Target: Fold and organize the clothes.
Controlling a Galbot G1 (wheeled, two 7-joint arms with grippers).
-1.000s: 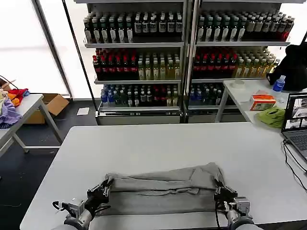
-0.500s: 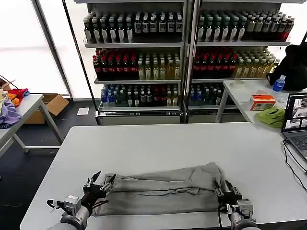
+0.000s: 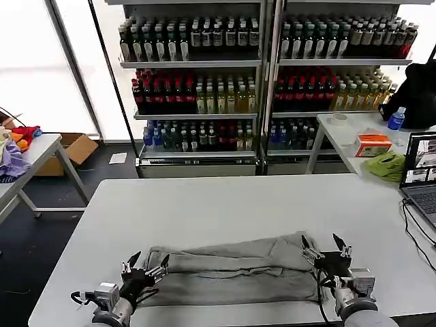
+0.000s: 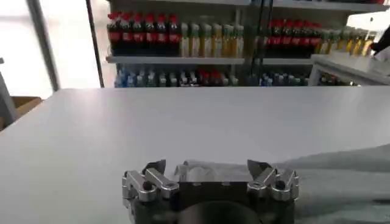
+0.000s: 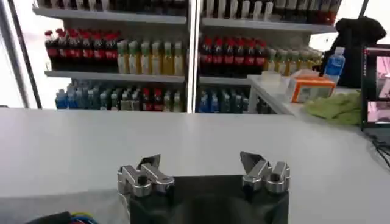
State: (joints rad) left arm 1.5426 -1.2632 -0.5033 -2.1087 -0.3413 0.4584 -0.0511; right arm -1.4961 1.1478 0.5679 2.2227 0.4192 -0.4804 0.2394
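Note:
My left gripper grabs that rumpled end (image 3: 158,259) next, since the folds puff up at the short end of the T-shirt, right in front of its open fingers.
The clothes are one light grey T-shirt (image 3: 231,272) lying folded into a long band across the near part of the white table (image 3: 225,204). My left gripper (image 3: 146,261) is open at the band's left end, with nothing between its fingers. In the left wrist view the left gripper (image 4: 207,165) spreads wide just over the shirt's edge (image 4: 341,182). My right gripper (image 3: 325,246) is open at the band's right end, slightly beyond the cloth. The right wrist view has the right gripper (image 5: 200,162) over bare tabletop (image 5: 195,134).
A laptop (image 3: 422,170) and its black cable (image 3: 417,235) sit at the table's right edge. Behind it a side table holds a lime-green cloth (image 3: 386,165) and an orange box (image 3: 373,145). Bottle shelves (image 3: 262,82) fill the back. Another table with cloths (image 3: 13,160) stands far left.
Both grippers were shut on the shirt's ends a second ago and have opened and let go. The right gripper has lifted and shifted a little to the right.

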